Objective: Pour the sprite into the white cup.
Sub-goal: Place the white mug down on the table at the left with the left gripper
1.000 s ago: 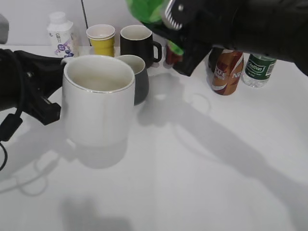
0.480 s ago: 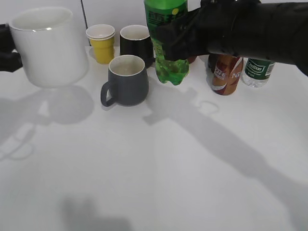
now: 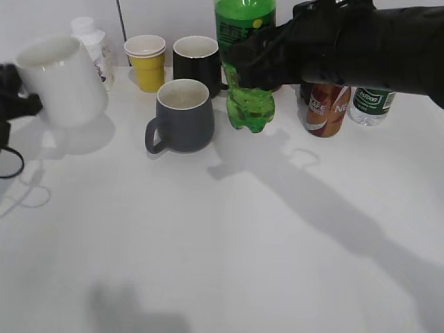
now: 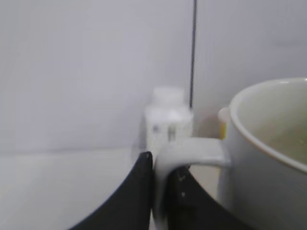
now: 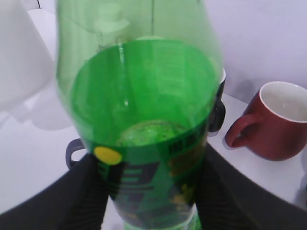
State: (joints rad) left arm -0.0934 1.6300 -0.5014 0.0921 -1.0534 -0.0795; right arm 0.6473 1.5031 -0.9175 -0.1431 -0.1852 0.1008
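I should keep holding the sprite with my right gripper and lower it about 9 cm before letting go, because the sprite's green base [image 3: 250, 123] is still above the white table and its shadow in the high view.
The sprite [image 3: 248, 104], a tall green bottle, is held upright right of the dark grey mug, its base still well above the table. My right gripper [image 3: 272, 59] is shut round its labelled middle; in the right wrist view the bottle [image 5: 144, 110] fills the frame between the black fingers [image 5: 79, 191]. The white cup [image 3: 62, 80] is at the far left, tilted, slightly above its shadow. My left gripper [image 3: 15, 97] is shut on its handle; the left wrist view shows the handle [image 4: 192, 152] clamped between the fingers [image 4: 129, 196], with the cup's wall [image 4: 268, 163] at right.
A dark grey mug [image 3: 182, 114] stands between cup and bottle. Behind are a yellow paper cup [image 3: 146, 62], a black mug [image 3: 196, 61] and a small white bottle [image 3: 94, 45]. A brown coffee bottle [image 3: 326, 104] and a water bottle [image 3: 368, 100] stand at right. A red mug [image 5: 283, 124] sits behind the sprite.
The white cup has swung from near the camera back to the far left and lower. The sprite has gone from tilted up high to upright and come down beside the grey mug.
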